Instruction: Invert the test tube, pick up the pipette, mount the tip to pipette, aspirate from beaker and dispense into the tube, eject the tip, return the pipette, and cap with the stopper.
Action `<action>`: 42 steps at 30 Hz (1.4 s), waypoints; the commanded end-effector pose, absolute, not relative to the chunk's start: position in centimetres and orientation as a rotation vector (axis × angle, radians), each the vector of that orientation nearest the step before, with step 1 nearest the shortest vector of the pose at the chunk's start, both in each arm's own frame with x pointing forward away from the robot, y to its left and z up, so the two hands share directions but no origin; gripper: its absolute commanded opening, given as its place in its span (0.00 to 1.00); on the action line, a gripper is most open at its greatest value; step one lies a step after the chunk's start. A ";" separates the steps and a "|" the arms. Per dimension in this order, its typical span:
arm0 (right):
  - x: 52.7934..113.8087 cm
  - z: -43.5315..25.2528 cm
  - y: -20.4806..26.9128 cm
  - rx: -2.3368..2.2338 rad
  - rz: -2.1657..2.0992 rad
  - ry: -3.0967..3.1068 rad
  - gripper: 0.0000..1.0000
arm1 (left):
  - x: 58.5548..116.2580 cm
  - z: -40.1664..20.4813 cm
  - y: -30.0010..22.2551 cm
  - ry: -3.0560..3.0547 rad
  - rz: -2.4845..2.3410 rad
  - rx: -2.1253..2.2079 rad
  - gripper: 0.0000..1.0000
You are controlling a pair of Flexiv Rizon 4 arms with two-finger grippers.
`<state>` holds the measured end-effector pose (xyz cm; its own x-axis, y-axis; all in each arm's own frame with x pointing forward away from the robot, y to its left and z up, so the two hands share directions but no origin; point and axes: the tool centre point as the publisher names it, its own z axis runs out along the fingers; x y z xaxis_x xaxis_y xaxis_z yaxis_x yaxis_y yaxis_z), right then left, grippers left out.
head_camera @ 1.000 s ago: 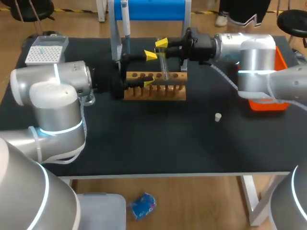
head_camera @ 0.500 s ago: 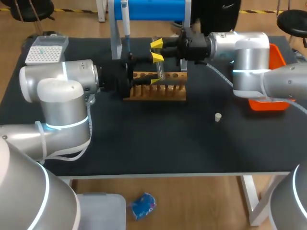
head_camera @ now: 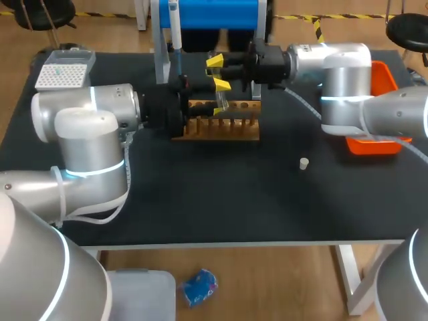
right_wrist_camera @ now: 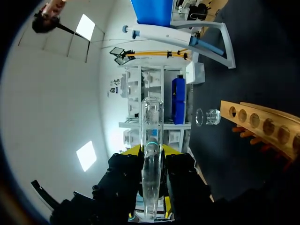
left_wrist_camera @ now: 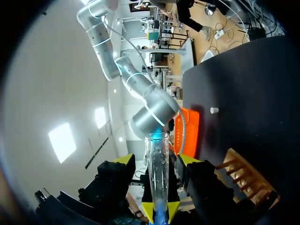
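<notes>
My right gripper is already covering the closed end of the test tube with its fingers, so my left gripper needs to grab the test tube near its open rim (head_camera: 221, 101) (left_wrist_camera: 157, 152) next.
A clear glass test tube (head_camera: 221, 101) hangs above the wooden rack (head_camera: 227, 130). My right gripper (head_camera: 215, 63) comes in from the right and is shut on the tube; in its own view the tube (right_wrist_camera: 152, 140) stands gripped between the right gripper's (right_wrist_camera: 153, 151) yellow tips. My left gripper (head_camera: 219, 97) reaches in from the left, open, with one finger on each side of the same tube. In the left wrist view the tube (left_wrist_camera: 156, 173) rises between the left gripper's (left_wrist_camera: 156, 160) tips with a gap on each side. The pipette (head_camera: 175, 27) hangs on the blue stand.
A white stopper (head_camera: 303, 163) lies alone on the black mat to the right of the rack. The tip box (head_camera: 63, 67) sits at the back left, an orange bin (head_camera: 384, 144) at the right edge. A small glass beaker (right_wrist_camera: 208, 117) stands beyond the rack's (right_wrist_camera: 262, 122) end.
My left gripper has moved right onto the tube and its fingers have narrowed around it. The right gripper has shifted slightly left with the tube.
</notes>
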<state>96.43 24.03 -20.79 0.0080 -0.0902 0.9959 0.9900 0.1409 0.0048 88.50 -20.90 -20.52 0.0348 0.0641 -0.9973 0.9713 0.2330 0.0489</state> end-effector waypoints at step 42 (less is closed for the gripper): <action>96.3 -17.9 17.8 -0.534 -1.521 -1.988 1.00 | 89.7 -16.7 -17.2 1.745 -1.302 0.491 0.00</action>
